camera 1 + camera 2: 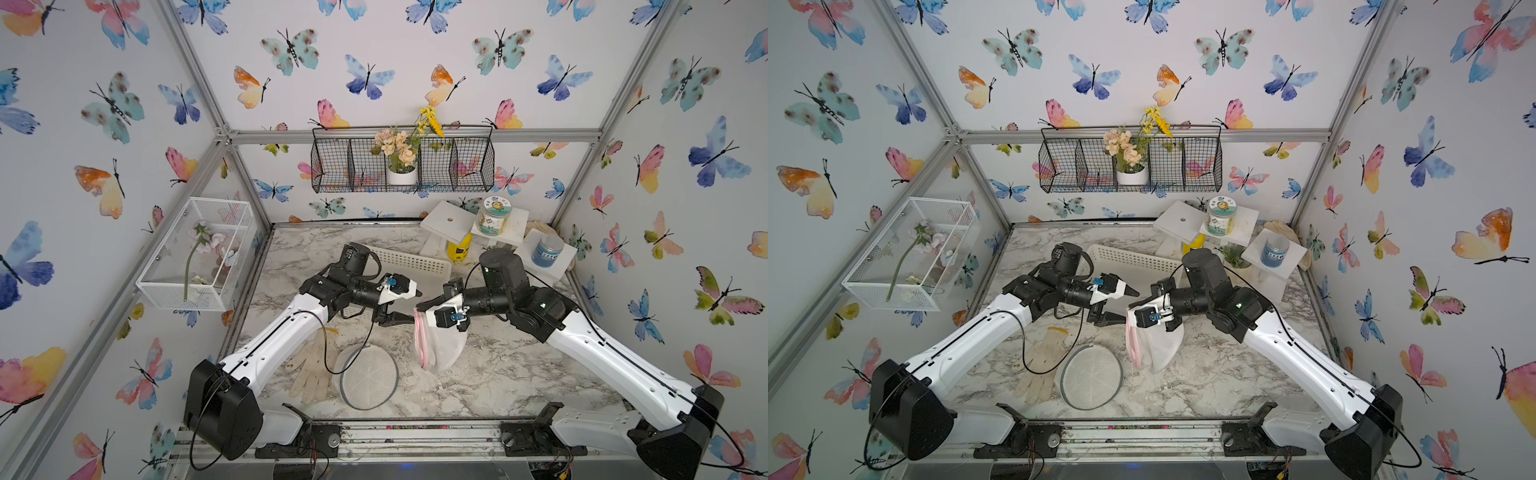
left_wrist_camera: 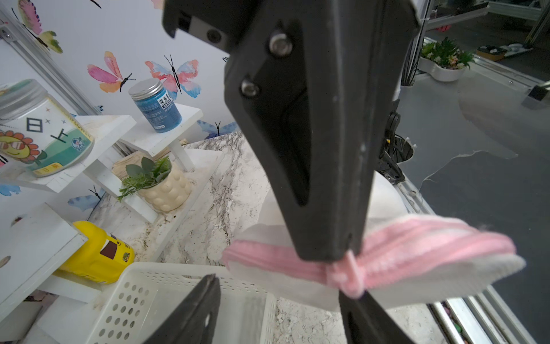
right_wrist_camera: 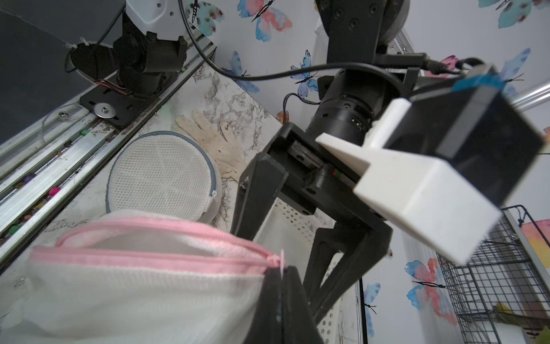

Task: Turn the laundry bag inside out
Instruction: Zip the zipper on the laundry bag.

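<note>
My left gripper should next grab the pink zipper's end beside my right gripper's pinch, to anchor the laundry bag and zip it closed.
The laundry bag is white mesh with a pink zipper, and it hangs above the marble table in both top views. My right gripper is shut on the zipper's end at the bag's top corner, and the zipper mouth gapes slightly. My left gripper faces it from the left, open. One of its fingers sits right under the pinched zipper end. The other finger is apart from the bag.
A round white mesh bag with a grey rim and a cream glove lie on the table under the left arm. A white perforated basket sits behind the grippers. White stepped shelves with jars and a yellow bottle fill the back right.
</note>
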{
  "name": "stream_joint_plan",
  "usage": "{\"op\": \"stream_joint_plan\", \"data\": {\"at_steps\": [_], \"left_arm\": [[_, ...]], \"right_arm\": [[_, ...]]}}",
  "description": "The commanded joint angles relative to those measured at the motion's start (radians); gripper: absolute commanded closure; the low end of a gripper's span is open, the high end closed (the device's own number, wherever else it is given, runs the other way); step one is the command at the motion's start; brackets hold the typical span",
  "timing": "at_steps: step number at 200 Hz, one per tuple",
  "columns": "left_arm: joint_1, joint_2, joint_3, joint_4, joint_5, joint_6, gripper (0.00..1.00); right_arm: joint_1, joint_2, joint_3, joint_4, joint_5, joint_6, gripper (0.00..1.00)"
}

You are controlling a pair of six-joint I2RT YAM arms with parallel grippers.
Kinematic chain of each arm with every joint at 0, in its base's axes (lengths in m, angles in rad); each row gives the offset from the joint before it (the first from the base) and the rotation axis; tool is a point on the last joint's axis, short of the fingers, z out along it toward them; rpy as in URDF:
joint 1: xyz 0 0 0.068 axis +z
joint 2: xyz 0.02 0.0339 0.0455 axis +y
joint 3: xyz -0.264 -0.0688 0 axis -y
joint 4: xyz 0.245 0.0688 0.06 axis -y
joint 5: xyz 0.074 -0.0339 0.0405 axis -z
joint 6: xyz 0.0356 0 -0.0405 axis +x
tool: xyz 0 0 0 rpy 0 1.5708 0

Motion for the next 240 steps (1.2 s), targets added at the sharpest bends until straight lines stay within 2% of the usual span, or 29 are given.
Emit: {"op": "stream_joint_plan", "data": {"at_steps": [1,14,31,66,79,144,183,199,240], "left_arm": [[0.0,-0.005,0.022,-0.044,0.122,-0.007,0.3],[0.004,0.019,0.045,-0.127,0.149,0.032,0.32],[0.009,0.045,0.073,-0.209,0.163,0.078,0.41],[0.037,0.044,0.079,-0.212,0.165,0.094,0.75],[0.05,0.036,0.077,-0.212,0.148,0.094,0.82],[0.064,0.011,0.047,-0.216,0.091,0.082,0.84],[0.064,0.026,0.062,-0.213,0.094,0.058,0.81],[0.063,0.036,0.071,-0.223,0.09,0.059,0.84],[0.064,0.022,0.064,-0.24,0.019,0.065,1.0]], "right_arm": [[0.018,0.038,-0.021,0.013,-0.026,-0.001,0.97],[0.024,0.049,-0.021,0.029,-0.013,-0.014,0.97],[0.027,0.056,-0.022,0.042,0.001,-0.027,0.97],[0.029,0.044,-0.033,0.049,0.025,-0.028,0.97],[0.029,0.028,-0.042,0.056,0.046,-0.027,0.97],[0.03,-0.048,-0.067,0.1,0.115,0.011,0.97],[0.029,-0.054,-0.064,0.106,0.114,0.015,0.97],[0.03,-0.057,-0.063,0.121,0.118,0.02,0.97],[0.03,-0.09,-0.067,0.103,0.17,0.016,0.97]]}}
